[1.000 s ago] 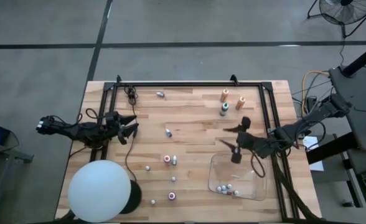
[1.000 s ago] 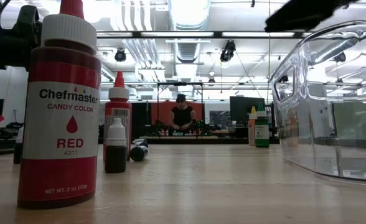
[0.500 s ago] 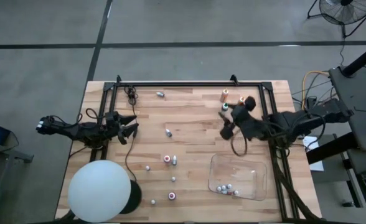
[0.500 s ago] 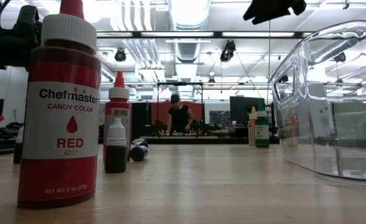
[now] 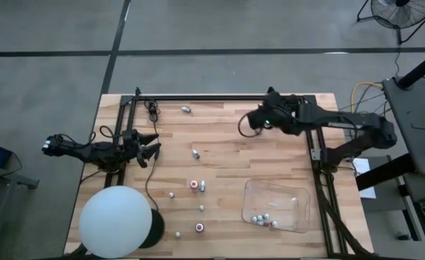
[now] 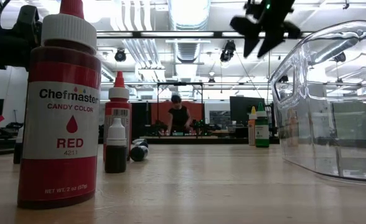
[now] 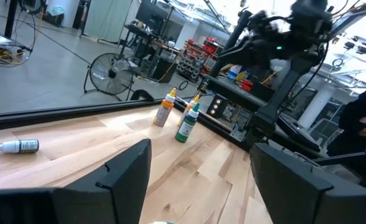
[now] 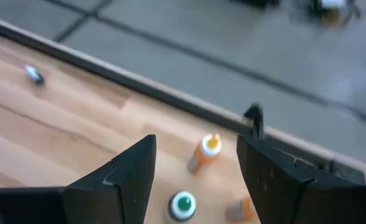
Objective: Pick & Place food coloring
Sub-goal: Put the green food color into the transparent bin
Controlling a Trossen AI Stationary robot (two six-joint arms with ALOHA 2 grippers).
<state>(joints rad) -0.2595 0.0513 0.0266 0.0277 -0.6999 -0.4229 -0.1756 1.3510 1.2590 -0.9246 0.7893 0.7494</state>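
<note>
My right gripper grabs the green-capped food coloring bottle next, to place it in the clear tray.
Several tiny food coloring bottles are scattered on the wooden table: one lies near the far edge (image 5: 186, 110), others stand mid-table (image 5: 194, 185), and a few lie in the clear tray (image 5: 262, 219). My right gripper (image 5: 250, 123) hangs open in the air over the far right group, which its arm hides in the high view. The right wrist view shows that group below the open gripper (image 8: 195, 186): an orange bottle with a yellow cap (image 8: 205, 152), a green-capped one (image 8: 183, 204) and another orange one (image 8: 242, 208). My left gripper (image 5: 149, 146) waits open at the left edge.
A clear shallow tray (image 5: 299, 198) sits at the near right. A big white round lamp (image 5: 115, 217) fills the near left corner. A black rail (image 5: 212, 97) runs along the far edge, and a cable (image 5: 152, 112) hangs at the far left. Bare wood lies mid-table.
My right gripper has swung from above the tray toward the far edge and slightly left, turning as it went, and now hovers above the far right group of bottles. It has stayed open. No bottle has moved.
</note>
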